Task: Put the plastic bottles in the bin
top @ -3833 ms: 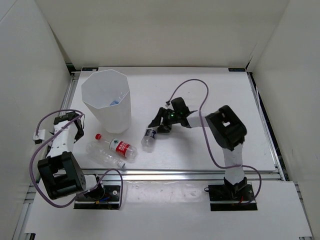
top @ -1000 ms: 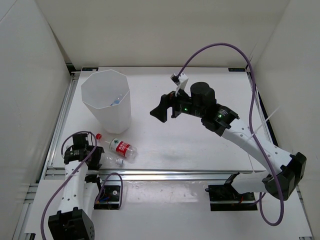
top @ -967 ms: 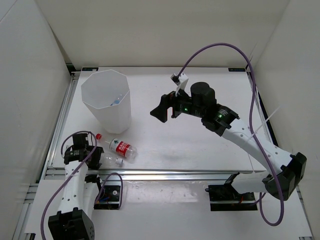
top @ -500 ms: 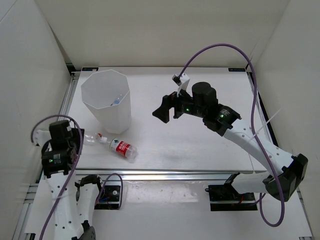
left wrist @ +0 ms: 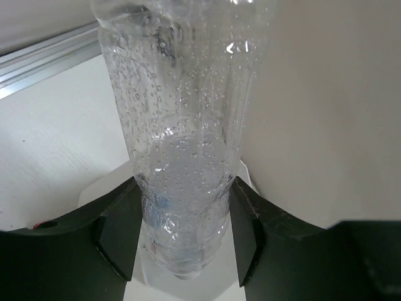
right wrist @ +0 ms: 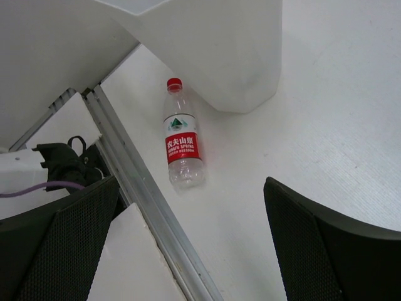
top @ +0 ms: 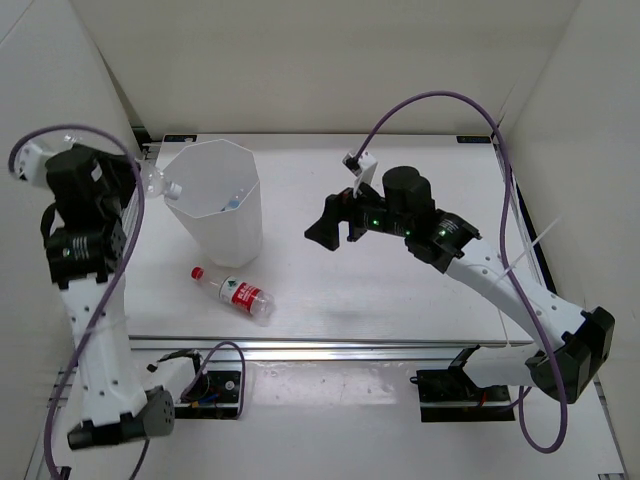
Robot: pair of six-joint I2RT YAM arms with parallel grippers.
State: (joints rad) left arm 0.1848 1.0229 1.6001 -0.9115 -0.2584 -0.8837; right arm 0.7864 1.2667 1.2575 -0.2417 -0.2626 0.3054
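Observation:
Only the clear bottle's tip reaches the bin's rim and if I opened now, it would drop beside the bin [top: 236,236], so my left gripper should move it about 6 cm outward and about 3 cm down before releasing.
My left gripper [top: 138,188] is raised at the left rim of the bin [top: 236,236] and is shut on a clear, unlabelled plastic bottle [top: 158,181]. In the left wrist view this bottle [left wrist: 182,125] fills the frame, pinched between my black fingers [left wrist: 119,233]. A second bottle [top: 233,292], with a red cap and red label, lies on the table in front of the bin. The right wrist view also has that bottle [right wrist: 182,143], lying beside the bin's base [right wrist: 213,56]. My right gripper [top: 325,225] hangs open in the air right of the bin, holding nothing. Something blue [top: 230,204] lies inside the bin.
White enclosure walls stand close on the left, back and right. An aluminium rail [top: 330,343] runs along the table's near edge; the right wrist view has it [right wrist: 144,200] to the left of the lying bottle. A purple cable [top: 440,100] loops above the right arm.
My left arm rose from the table's front left corner to the bin's left rim, carrying the clear bottle with it. The right arm has risen and opened its gripper.

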